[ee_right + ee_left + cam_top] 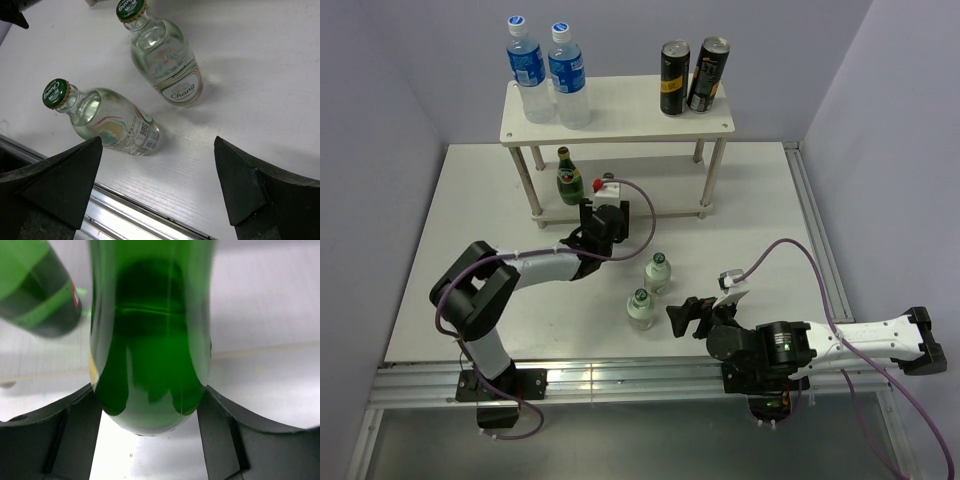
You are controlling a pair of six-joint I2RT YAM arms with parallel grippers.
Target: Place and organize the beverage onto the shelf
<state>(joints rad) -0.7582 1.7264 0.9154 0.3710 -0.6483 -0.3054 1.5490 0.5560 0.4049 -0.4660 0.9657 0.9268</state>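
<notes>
The second green bottle's base overhangs the lower board's front edge and the bottle would fall if released now, so my left gripper should first move it about 9 cm outward and about 4 cm to the left, onto the board, before letting go.
The cream-white shelf [620, 108] stands at the back. Two blue-labelled plastic bottles [548, 72] stand on its top board at the left. One dark green glass bottle [569, 178] stands on the lower board; it also shows in the left wrist view [42, 295]. My left gripper [601, 207] is at the shelf's front edge, shut on the second green bottle [150, 340], which both fingers touch. Two clear glass bottles with green caps [658, 271] [640, 308] stand mid-table, seen also in the right wrist view [167, 57] [107, 122]. My right gripper [686, 318] [157, 165] is open and empty, just right of them.
Two black-and-gold cans [692, 77] stand on the top board at the right. The shelf's legs [714, 180] frame the lower tier. An aluminium rail [620, 380] runs along the near table edge and another along the right side [815, 230].
</notes>
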